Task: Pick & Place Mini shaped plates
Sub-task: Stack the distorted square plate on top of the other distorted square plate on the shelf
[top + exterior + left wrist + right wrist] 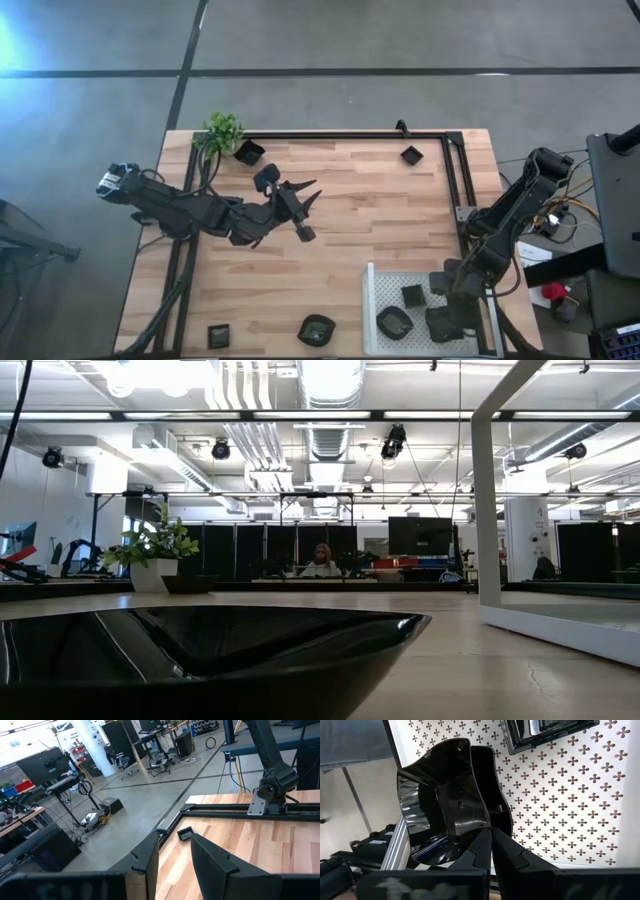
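The wavy plate [440, 323] in my right gripper's fingers is low inside the white tray [375, 300], against the plate lying there, so it is time to open now.
Small black plates lie scattered: one by the plant [248, 152], one at the far edge [411, 155] [184, 833], two at the near edge [218, 335] [316, 330], the latter filling the low view [200, 650]. The white perforated tray [375, 300] holds a square plate [412, 295] and a rounded one [394, 321]. My right gripper [447, 318] [492, 845] is over the tray, shut on a wavy-edged plate [445, 805]. My left gripper [305, 210] [172, 870] hovers open over the table's middle, touching nothing. My right gripper pinches the wavy plate by its rim wall [480, 822], one finger [477, 852] on the inner side and the other on the outer side. It comes from above. The plate stands tilted on edge over the tray; whether its lower rim touches the tray, I cannot tell.
A small green plant [222, 130] [155, 550] stands at the far left corner. A black frame rail [350, 135] runs along the far and right sides of the wooden table [360, 220]. A second plate [545, 732] lies on the tray just beyond the held one.
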Action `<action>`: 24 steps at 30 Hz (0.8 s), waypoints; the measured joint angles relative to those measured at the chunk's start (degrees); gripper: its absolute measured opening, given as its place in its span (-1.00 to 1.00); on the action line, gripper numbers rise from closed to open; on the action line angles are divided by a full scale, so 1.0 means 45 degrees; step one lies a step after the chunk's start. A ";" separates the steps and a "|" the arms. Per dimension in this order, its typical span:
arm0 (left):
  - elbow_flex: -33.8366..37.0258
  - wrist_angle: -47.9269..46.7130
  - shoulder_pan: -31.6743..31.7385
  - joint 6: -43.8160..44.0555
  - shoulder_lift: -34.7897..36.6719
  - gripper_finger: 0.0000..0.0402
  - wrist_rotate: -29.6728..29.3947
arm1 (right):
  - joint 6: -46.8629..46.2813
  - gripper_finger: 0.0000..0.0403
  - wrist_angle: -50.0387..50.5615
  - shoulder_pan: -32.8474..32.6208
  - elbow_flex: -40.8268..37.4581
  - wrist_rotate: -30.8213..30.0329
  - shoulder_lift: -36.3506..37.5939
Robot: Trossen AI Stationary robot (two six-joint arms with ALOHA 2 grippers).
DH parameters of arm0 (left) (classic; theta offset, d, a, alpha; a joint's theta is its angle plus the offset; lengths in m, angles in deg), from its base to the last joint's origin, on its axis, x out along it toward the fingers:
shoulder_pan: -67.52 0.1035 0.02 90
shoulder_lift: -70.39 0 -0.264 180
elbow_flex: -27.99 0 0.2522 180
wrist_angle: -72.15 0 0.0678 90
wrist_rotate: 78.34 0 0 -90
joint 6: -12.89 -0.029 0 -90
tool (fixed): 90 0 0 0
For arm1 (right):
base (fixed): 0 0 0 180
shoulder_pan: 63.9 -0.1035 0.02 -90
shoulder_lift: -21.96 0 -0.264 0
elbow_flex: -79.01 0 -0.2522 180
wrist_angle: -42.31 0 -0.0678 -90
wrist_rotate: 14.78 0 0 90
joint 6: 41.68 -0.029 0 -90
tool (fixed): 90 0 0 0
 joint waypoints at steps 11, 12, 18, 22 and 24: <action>0.0000 -0.0004 0.0004 0.0000 0.0000 -0.45 0.0001 | -0.0146 -0.96 -0.0010 0.0000 0.0000 -0.0004 0.0000; 0.0000 -0.0005 0.0001 0.0000 0.0000 -0.45 0.0000 | -0.0146 -0.96 -0.0010 0.0000 0.0000 -0.0004 0.0000; 0.0000 -0.0002 0.0003 0.0005 0.0000 -0.45 0.0002 | -0.0146 -0.96 -0.0014 0.0000 0.0000 -0.0005 0.0000; 0.0000 0.0000 0.0000 0.0005 0.0000 -0.45 0.0000 | -0.0146 -0.94 -0.0018 0.0000 0.0000 -0.0033 0.0000; 0.0000 -0.0001 0.0004 0.0005 0.0000 -0.45 0.0003 | -0.0138 -0.90 -0.0021 0.0003 0.0000 -0.0033 0.0000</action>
